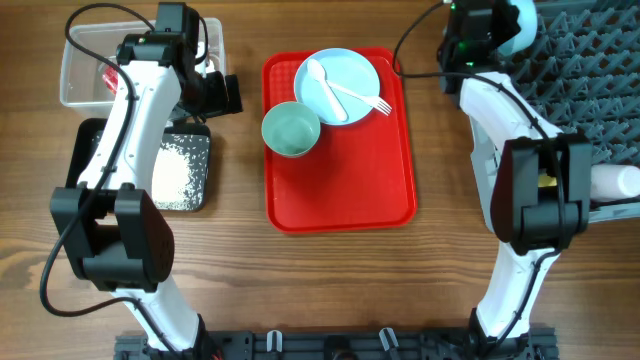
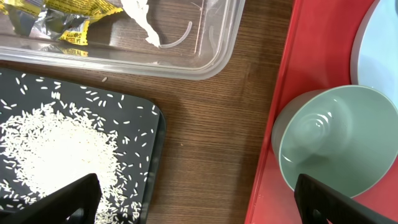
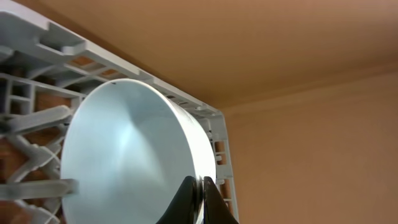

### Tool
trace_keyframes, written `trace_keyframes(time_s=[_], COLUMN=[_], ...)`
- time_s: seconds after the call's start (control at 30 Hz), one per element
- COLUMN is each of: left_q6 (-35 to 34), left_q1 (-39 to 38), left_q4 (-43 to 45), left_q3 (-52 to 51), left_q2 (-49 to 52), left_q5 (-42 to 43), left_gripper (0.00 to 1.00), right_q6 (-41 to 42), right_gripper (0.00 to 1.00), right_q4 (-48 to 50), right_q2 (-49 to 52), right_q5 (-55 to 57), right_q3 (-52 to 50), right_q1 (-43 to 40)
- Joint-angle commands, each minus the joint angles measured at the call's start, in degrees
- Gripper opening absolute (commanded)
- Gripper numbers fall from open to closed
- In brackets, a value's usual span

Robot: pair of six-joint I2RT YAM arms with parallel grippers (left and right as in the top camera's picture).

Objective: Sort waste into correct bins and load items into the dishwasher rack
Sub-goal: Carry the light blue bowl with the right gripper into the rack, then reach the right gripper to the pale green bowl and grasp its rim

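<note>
My right gripper releases the bowl next, since the pale blue bowl's far edge (image 1: pixel 531 27) (image 3: pixel 72 140) sits down among the grey rack's wires.
My left gripper (image 2: pixel 200 205) (image 1: pixel 224 95) hangs open over bare wood between the black tray (image 2: pixel 144 118) of white grains (image 2: pixel 56 149) and the red tray (image 2: pixel 280 93); nothing is between its fingers (image 2: pixel 74 199). A pale green bowl (image 2: pixel 336 143) (image 1: pixel 291 130) stands on the red tray beside the plate (image 1: pixel 345 75), which carries the fork (image 1: pixel 358 98) and spoon (image 1: pixel 322 85). The clear tub (image 2: pixel 211 50) holds a yellow wrapper (image 2: pixel 62 18), a tissue (image 2: pixel 143 22) and a red wrapper (image 1: pixel 107 78). My right gripper (image 3: pixel 199 199) (image 1: pixel 500 32) is shut on the rim of a pale blue bowl (image 3: pixel 130 162), held on edge at the grey rack (image 3: pixel 37 81) (image 1: pixel 590 90).
A white cup (image 1: pixel 615 180) lies in the rack's near part, with something yellow (image 1: pixel 547 180) mostly hidden behind my right arm. The clear tub (image 1: pixel 90 60) and the black tray (image 1: pixel 185 170) sit at the table's left, under my left arm.
</note>
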Motion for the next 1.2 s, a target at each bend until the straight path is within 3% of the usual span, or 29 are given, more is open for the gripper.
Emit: trace_keyframes(time_s=[0.0, 0.03, 0.1, 0.13, 0.2, 0.3, 0.43, 0.67, 0.97, 1.17], left_q6=[-0.72, -0.72, -0.72, -0.72, -0.72, -0.72, -0.72, -0.72, -0.72, -0.72], left_q1=[0.37, 0.37, 0.37, 0.37, 0.37, 0.37, 0.37, 0.37, 0.37, 0.37], left_q4=[-0.02, -0.02, -0.02, -0.02, -0.02, -0.02, -0.02, -0.02, -0.02, -0.02], left_q3=[-0.31, -0.31, -0.31, -0.31, -0.31, -0.31, -0.31, -0.31, -0.31, -0.31], left_q2=[0.50, 0.50, 0.50, 0.50, 0.50, 0.50, 0.50, 0.50, 0.50, 0.50], left_q5=[0.46, 0.44, 0.46, 0.46, 0.46, 0.46, 0.46, 0.46, 0.46, 0.44], left_gripper=[1.00, 1.00, 1.00, 1.00, 1.00, 1.00, 1.00, 1.00, 1.00, 1.00], right_q6=[0.33, 0.33, 0.37, 0.39, 2.10, 5.18, 4.79, 5.57, 9.88, 27.06], right_gripper=[0.13, 0.22, 0.56, 0.67, 0.84, 0.96, 0.99, 1.00, 1.00, 1.00], right_q4=[-1.64, -2.19, -2.45, -2.43, -1.88, -0.90, -0.44, 12.70, 5.29, -9.05], right_q2=[1.62, 1.62, 1.62, 1.62, 1.62, 1.62, 1.62, 1.53, 0.96, 0.96], right_q5=[-1.55, -1.53, -1.51, -1.38, 0.31, 1.95, 2.45, 15.15, 9.81, -0.17], right_q3=[0.26, 0.26, 0.26, 0.26, 0.26, 0.26, 0.26, 0.26, 0.26, 0.26], right_q1=[1.27, 1.49, 1.79, 1.84, 1.84, 1.84, 3.56, 6.03, 11.19, 14.78])
